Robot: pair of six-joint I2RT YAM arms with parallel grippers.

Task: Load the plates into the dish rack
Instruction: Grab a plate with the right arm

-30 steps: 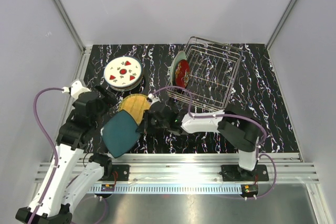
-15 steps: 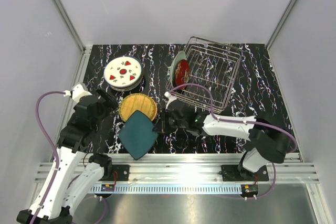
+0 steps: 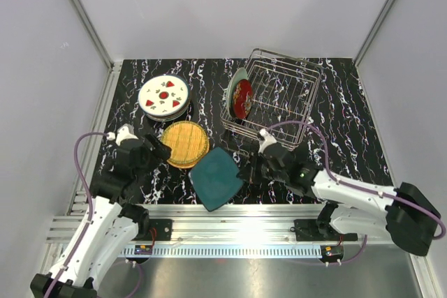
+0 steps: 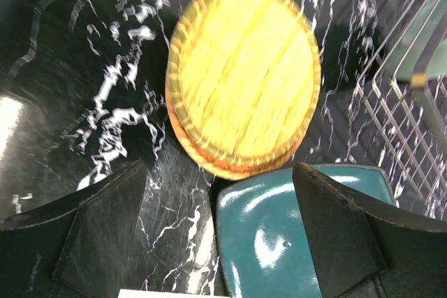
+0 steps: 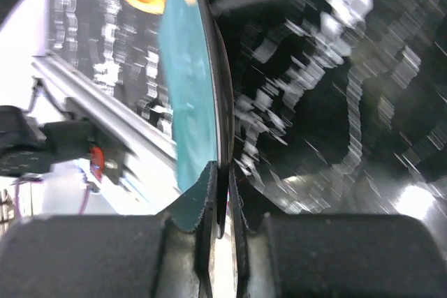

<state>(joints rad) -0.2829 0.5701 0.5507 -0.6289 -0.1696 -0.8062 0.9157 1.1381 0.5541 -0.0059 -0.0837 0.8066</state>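
Note:
I need to keep holding the dark teal plate with my right gripper and lower it about 6 cm and move it about 3 cm to the right before letting go. The plate is still tilted above the table, so it would drop short if I opened now.
My right gripper (image 3: 244,172) is shut on the rim of a dark teal plate (image 3: 216,178) and holds it tilted above the table's near middle. The right wrist view shows that plate (image 5: 192,68) edge-on, pinched between the fingers of the right gripper (image 5: 220,172). My left gripper (image 3: 159,150) stands open and empty beside an orange-tan plate (image 3: 185,144) lying flat. In the left wrist view the left gripper (image 4: 218,172) frames the orange-tan plate (image 4: 244,75) and the teal plate (image 4: 300,235). The dish rack (image 3: 286,95) at the back right holds a red plate (image 3: 242,98) and a mint-green one (image 3: 234,83) upright.
A white plate with red strawberries (image 3: 164,94) tops a small stack at the back left. The rack's wires (image 4: 412,123) show at the right edge of the left wrist view. A metal rail (image 3: 237,225) runs along the table's near edge.
The right arm has carried the teal plate to the right, away from the left gripper and off the orange-tan plate. The left arm has come down towards the orange-tan plate, its gripper still open.

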